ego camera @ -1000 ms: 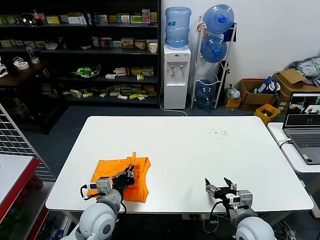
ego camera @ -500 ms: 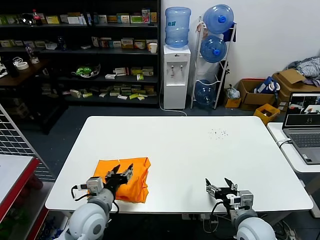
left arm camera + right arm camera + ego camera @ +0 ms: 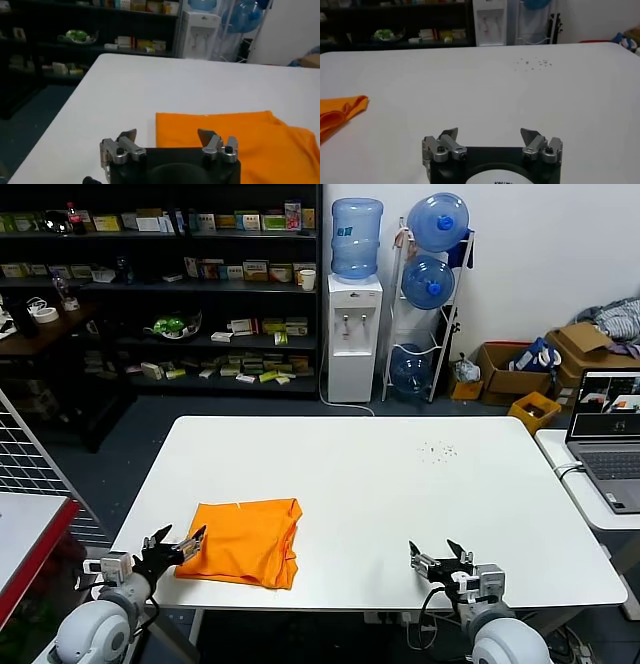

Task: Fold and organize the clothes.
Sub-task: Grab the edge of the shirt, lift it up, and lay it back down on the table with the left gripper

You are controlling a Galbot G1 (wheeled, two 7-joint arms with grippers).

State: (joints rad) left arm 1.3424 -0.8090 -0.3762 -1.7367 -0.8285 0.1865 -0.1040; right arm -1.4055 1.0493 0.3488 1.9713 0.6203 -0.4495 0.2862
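The left gripper grabs the folded orange T-shirt by its folded edge (image 3: 196, 544) next, to lift the shirt and lay it back down turned over to the right.
The clothes are one bright orange T-shirt (image 3: 245, 542), folded into a flat rectangle near the front left of the white table (image 3: 380, 484). It fills the lower right of the left wrist view, and its edge shows in the right wrist view (image 3: 340, 112). My left gripper (image 3: 176, 541) is open and empty at the table's front left corner, just short of the shirt's near edge. My right gripper (image 3: 438, 554) is open and empty at the front right, far from the shirt.
A laptop (image 3: 608, 439) sits on a side table at the right. A scatter of small dark specks (image 3: 438, 450) lies on the table's far right. Shelves, a water dispenser (image 3: 352, 334) and cardboard boxes stand behind. A wire rack (image 3: 30, 484) is at the left.
My left gripper has let go of the shirt, opened, and pulled back toward the front left corner. The shirt now lies flat. The right arm has not moved.
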